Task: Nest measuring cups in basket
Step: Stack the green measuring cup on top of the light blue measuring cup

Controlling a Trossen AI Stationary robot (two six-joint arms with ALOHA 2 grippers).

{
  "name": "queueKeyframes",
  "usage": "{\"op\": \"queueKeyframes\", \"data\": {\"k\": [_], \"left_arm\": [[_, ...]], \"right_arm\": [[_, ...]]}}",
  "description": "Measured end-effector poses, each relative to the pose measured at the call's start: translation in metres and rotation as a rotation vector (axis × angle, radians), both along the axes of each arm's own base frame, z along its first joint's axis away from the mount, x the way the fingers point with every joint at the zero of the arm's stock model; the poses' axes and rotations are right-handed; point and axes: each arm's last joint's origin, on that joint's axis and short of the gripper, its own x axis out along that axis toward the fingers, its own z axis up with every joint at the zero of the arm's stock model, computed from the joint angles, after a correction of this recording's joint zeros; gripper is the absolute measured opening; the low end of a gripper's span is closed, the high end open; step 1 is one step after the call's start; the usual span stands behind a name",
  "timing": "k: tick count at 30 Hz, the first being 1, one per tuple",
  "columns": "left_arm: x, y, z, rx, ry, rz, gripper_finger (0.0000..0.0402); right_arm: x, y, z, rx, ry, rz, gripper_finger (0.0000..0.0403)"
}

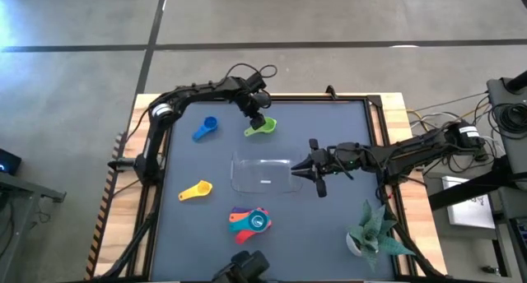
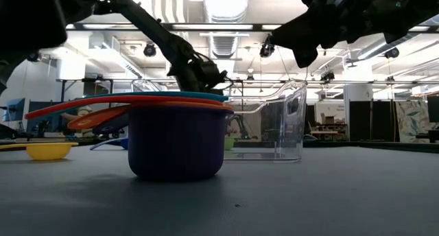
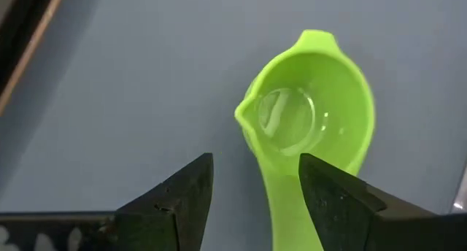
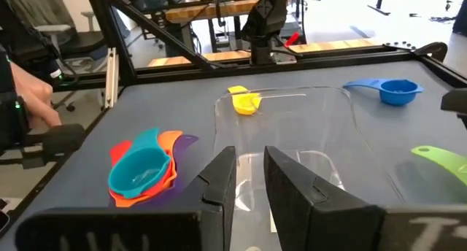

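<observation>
The fingers of my left gripper reach down on either side of the handle (image 1: 249, 132), beside the bowl (image 1: 269, 125), so closing now would catch the green cup and it is time to close.
The green cup (image 1: 262, 127) (image 3: 310, 112) lies on the mat near the far edge. My left gripper (image 1: 256, 118) (image 3: 255, 160) is open just above it, one finger on each side of its handle. My right gripper (image 1: 296, 167) (image 4: 250, 156) hovers over the right end of the clear basket (image 1: 262, 173) (image 4: 292, 94), its fingers a narrow gap apart. The dark blue cup (image 1: 206, 128) and the yellow cup (image 1: 196, 191) lie singly to the left. A stack (image 1: 249, 222) (image 4: 142, 171) near the front holds the light blue cup on top of red, orange and purple. My left gripper comes down from above with its fingers across the green cup's handle (image 3: 281, 207). One finger (image 3: 332, 200) shows right against the handle; whether it touches I cannot tell. The cup rests upright on the mat.
A potted green plant (image 1: 375, 234) stands at the near right corner. A person's hand (image 4: 29, 90) shows beyond the table's edge in the right wrist view. The green cup lies between the basket and the far edge, and bare mat to the basket's right.
</observation>
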Motion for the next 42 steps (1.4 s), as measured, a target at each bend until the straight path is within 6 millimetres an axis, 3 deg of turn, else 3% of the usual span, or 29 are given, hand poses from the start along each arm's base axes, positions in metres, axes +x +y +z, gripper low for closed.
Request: {"op": "queueKeyframes", "data": {"k": [8, 12, 18, 25, 27, 31, 35, 38, 42], "left_arm": [[0.0, -0.001, -0.003, -0.004, 0.009, 0.005, 0.0177], [0.0, 0.0, -0.003, -0.009, 0.008, 0.023, 0.0132], [0.001, 0.0, -0.003, -0.022, 0.004, 0.06, 0.0021], [0.001, -0.001, 0.0, -0.021, 0.011, 0.048, 0.0003], [0.001, -0.001, 0.009, -0.02, 0.013, 0.046, 0.0002], [-0.001, -0.003, 0.048, 0.02, -0.042, 0.042, 0.0001], [-0.006, -0.016, 0.078, 0.045, -0.082, 0.031, 0.0001], [-0.017, -0.035, 0.106, 0.046, -0.1, 0.026, 0.0001], [-0.034, -0.08, 0.134, 0.065, -0.085, 0.012, 0.0001]], "right_arm": [[0.0, 0.0, 0.0, -0.009, -0.003, -0.002, 0.0063], [0.0, 0.0, 0.0, -0.009, -0.002, -0.003, 0.0064], [0.0, 0.0, 0.0, -0.008, -0.002, -0.003, 0.0061], [0.0, 0.0, 0.0, -0.009, -0.003, -0.003, 0.0063], [0.0, 0.0, 0.0, -0.01, -0.003, -0.003, 0.0063], [0.0, -0.001, 0.0, -0.009, 0.0, -0.023, 0.0064], [0.0, -0.003, 0.0, -0.024, 0.004, -0.087, 0.0061], [0.0, -0.004, -0.001, -0.03, 0.013, -0.112, 0.0061], [0.0, -0.005, -0.002, -0.05, 0.022, -0.165, 0.0063]]}}
